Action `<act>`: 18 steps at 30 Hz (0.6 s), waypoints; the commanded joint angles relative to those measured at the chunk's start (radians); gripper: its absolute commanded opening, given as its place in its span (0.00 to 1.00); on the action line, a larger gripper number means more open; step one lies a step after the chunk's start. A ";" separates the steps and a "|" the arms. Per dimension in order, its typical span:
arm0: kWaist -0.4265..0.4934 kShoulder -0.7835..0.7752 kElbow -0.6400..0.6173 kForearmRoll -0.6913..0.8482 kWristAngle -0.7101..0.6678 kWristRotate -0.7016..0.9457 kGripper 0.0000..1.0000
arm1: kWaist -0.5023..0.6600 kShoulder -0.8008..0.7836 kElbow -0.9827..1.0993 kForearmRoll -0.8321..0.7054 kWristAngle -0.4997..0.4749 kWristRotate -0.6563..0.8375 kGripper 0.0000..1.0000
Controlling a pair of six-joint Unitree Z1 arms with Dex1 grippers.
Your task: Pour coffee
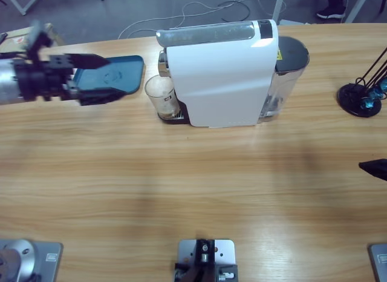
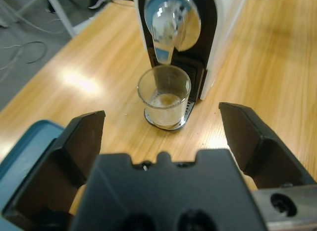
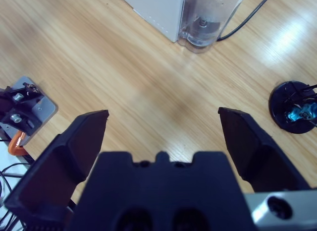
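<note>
My left gripper next grips the glass by its round side [image 1: 163,100] to bring the coffee over to the blue tray [image 1: 123,76].
A clear glass [image 1: 161,95] stands on the drip tray under the spout of the white coffee machine [image 1: 224,76]. Through the glass [image 2: 164,94] shows a shallow layer of pale brown coffee [image 2: 166,100]. My left gripper [image 1: 113,78] hovers left of the machine, over a blue tray, pointing at the glass. In the left wrist view the left gripper [image 2: 162,114] is open, empty, and short of the glass. My right gripper [image 3: 163,114] is open and empty above bare table. In the high view only a black tip of the right gripper [image 1: 375,168] shows at the right edge.
A blue tray [image 1: 124,69] lies left of the machine, under my left gripper. The machine's clear water tank [image 1: 284,82] is at its right end. A black stand [image 1: 361,97] with blue pieces sits at far right. Cables lie on the floor beyond the table.
</note>
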 commanded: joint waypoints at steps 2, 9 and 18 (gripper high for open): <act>0.006 0.240 -0.102 -0.073 -0.160 0.066 1.00 | -0.015 0.035 -0.011 0.011 0.011 -0.020 1.00; -0.026 0.317 -0.144 -0.073 -0.147 0.073 1.00 | -0.015 0.057 -0.014 0.008 0.012 -0.022 1.00; -0.064 0.385 -0.168 -0.073 -0.105 0.094 1.00 | -0.015 0.057 -0.014 0.008 0.013 -0.022 1.00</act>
